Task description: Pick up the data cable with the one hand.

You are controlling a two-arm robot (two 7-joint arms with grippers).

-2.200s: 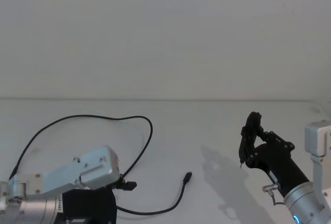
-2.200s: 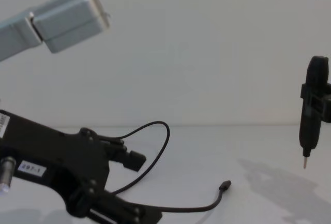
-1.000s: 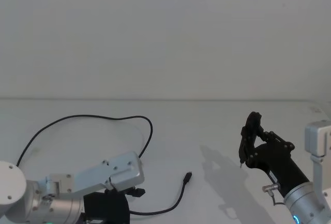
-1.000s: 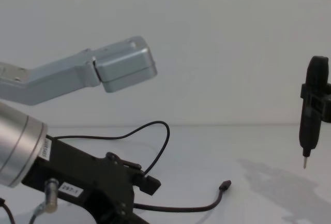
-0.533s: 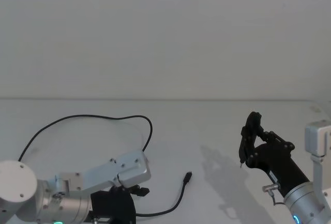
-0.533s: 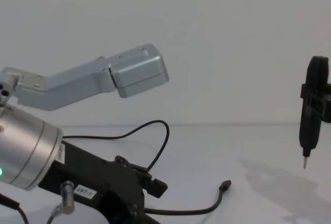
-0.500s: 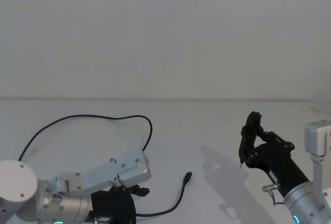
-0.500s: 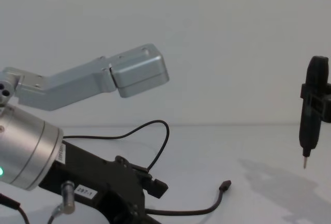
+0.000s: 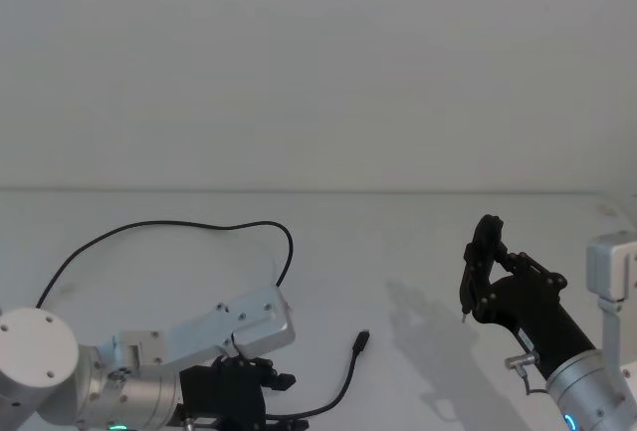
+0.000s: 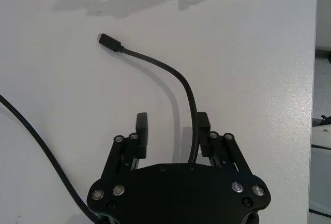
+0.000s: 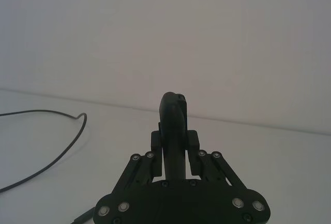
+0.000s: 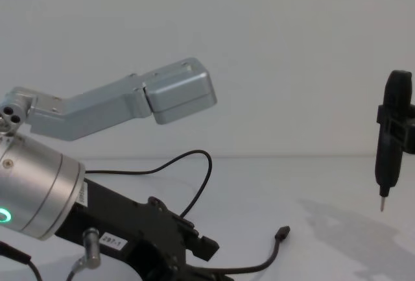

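Observation:
The data cable's black plug (image 10: pixel 109 42) should stay free, so my left gripper should grab the part of the cable behind that plug (image 10: pixel 194 125).
The data cable (image 9: pixel 285 252) is a thin black cord lying in a wide loop on the white table (image 9: pixel 418 232), ending in a small black plug (image 9: pixel 363 336). My left gripper (image 10: pixel 171 127), blocky and black with a fat silver wrist, is open low over the cable's end stretch. In the left wrist view the data cable (image 10: pixel 190 105) runs between the fingers, close against one finger (image 10: pixel 202 125), and the plug (image 10: pixel 107 40) lies ahead. The left gripper (image 12: pixel 211 261) sits low left in the chest view. My right gripper (image 11: pixel 174 141) hangs at the right, shut on a black stick (image 12: pixel 388 145) with a pale tip.
The white table runs back to a plain white wall. A far stretch of the cable (image 10: pixel 31 136) passes beside my left gripper. The silver upper link of the left arm (image 12: pixel 175 93) reaches over the table. The right arm's shadow (image 9: pixel 428 336) falls beyond the plug.
My left gripper has slid forward and to the right along the table, so its open fingers now straddle the cable's end stretch. The right arm and the cable have not moved.

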